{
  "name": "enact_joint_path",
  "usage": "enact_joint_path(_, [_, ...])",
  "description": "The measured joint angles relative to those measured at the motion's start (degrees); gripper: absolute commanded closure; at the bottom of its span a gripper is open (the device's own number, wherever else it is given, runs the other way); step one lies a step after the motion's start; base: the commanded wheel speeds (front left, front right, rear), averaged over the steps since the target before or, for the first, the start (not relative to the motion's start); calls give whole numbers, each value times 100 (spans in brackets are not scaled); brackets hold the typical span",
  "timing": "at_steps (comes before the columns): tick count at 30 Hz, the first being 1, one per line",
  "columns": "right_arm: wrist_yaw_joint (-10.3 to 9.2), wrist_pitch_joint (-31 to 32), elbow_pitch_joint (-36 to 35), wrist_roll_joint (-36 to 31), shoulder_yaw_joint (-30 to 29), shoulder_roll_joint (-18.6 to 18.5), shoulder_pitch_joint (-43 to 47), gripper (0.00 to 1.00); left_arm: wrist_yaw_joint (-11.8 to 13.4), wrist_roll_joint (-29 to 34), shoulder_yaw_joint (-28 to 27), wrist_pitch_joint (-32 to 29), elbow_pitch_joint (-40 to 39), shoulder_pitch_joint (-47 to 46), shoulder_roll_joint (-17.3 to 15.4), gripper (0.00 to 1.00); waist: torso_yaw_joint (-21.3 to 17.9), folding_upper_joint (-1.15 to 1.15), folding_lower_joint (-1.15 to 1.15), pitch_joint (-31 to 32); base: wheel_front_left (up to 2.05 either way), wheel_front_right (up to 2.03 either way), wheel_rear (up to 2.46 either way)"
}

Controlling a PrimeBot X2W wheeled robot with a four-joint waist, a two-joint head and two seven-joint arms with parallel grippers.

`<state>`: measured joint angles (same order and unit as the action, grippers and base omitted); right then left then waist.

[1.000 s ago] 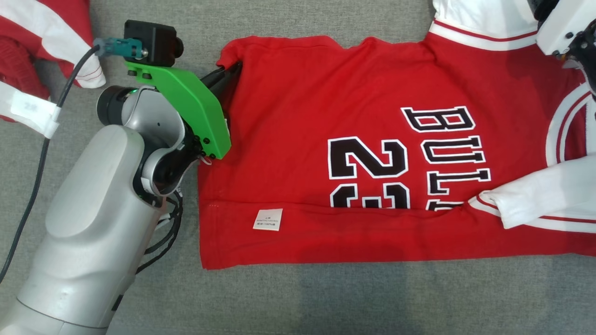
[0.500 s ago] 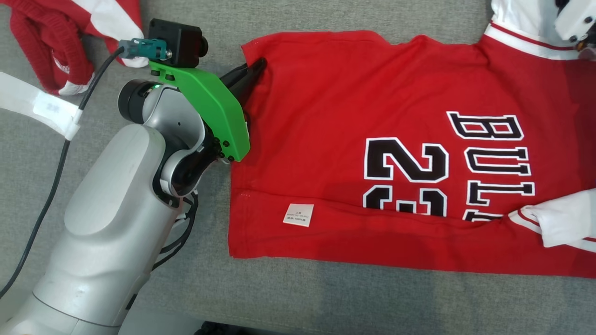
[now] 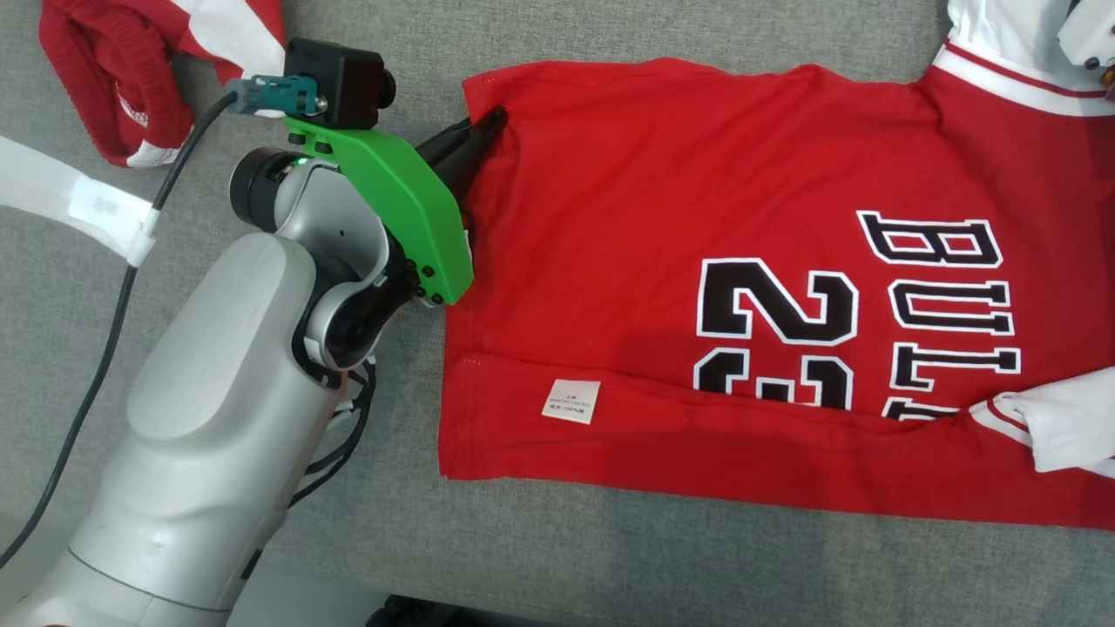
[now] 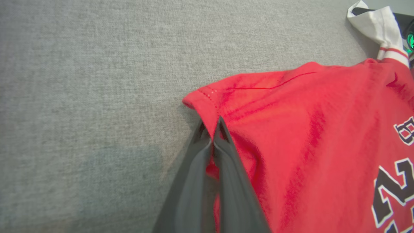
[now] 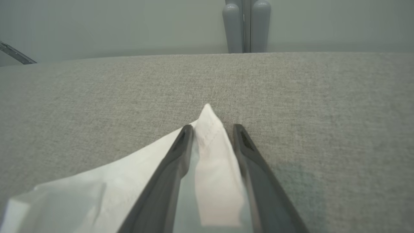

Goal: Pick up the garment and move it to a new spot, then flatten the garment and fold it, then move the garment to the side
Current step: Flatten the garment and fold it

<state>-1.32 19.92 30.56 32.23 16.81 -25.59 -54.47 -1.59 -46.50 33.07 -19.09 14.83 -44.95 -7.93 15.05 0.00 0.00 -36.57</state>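
Note:
The right gripper grabs the white sleeve [image 5: 128, 174] by its tip at the cuff edge [image 5: 209, 116] next, to fold the jersey neatly.
The red jersey [image 3: 662, 218] with black "23" and "BULLS" lettering and white sleeves lies spread on the grey cloth surface, its near strip folded over with a white label [image 3: 571, 401] on it. My left gripper [image 3: 495, 120] is shut on the jersey's far left hem corner [image 4: 207, 97], the fingers pressed together with red cloth between them. My right gripper [image 5: 212, 129] stands open, its fingers either side of a white sleeve tip [image 5: 210, 129] that rests on the surface. Its pale wrist [image 3: 1089, 39] shows at the top right of the head view.
Another red and white garment [image 3: 131, 78] lies bunched at the far left, beside a white strap [image 3: 78, 196] and my arm's black cable [image 3: 113, 287]. Grey posts [image 5: 245, 26] stand beyond the surface's far edge. The surface's near edge [image 3: 348, 601] runs close to my left arm.
The whole head picture has shifted right, so the camera moved. The left gripper stays shut on the hem corner, which now lies flatter.

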Motion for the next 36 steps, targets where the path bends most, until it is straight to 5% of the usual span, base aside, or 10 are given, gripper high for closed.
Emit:
enact_joint_path(6, [60, -320, 38, 52, -51, 266, -33, 100, -24, 2, -199, 171, 138, 1, -99, 100, -76, 0, 0, 31, 0, 0, 0])
enact_joint_path(14, [434, -724, -154, 258, -129, 313, -81, 100, -24, -5, -420, 398, 376, 57, -249, 100, -329, 0, 0, 196, 0, 0, 0])
enact_joint_path(36, [688, -1401, -603, 965, -348, 706, 883, 100, -124, -55, -548, 1009, 746, 722, -333, 100, -828, 0, 0, 937, 0, 0, 0])
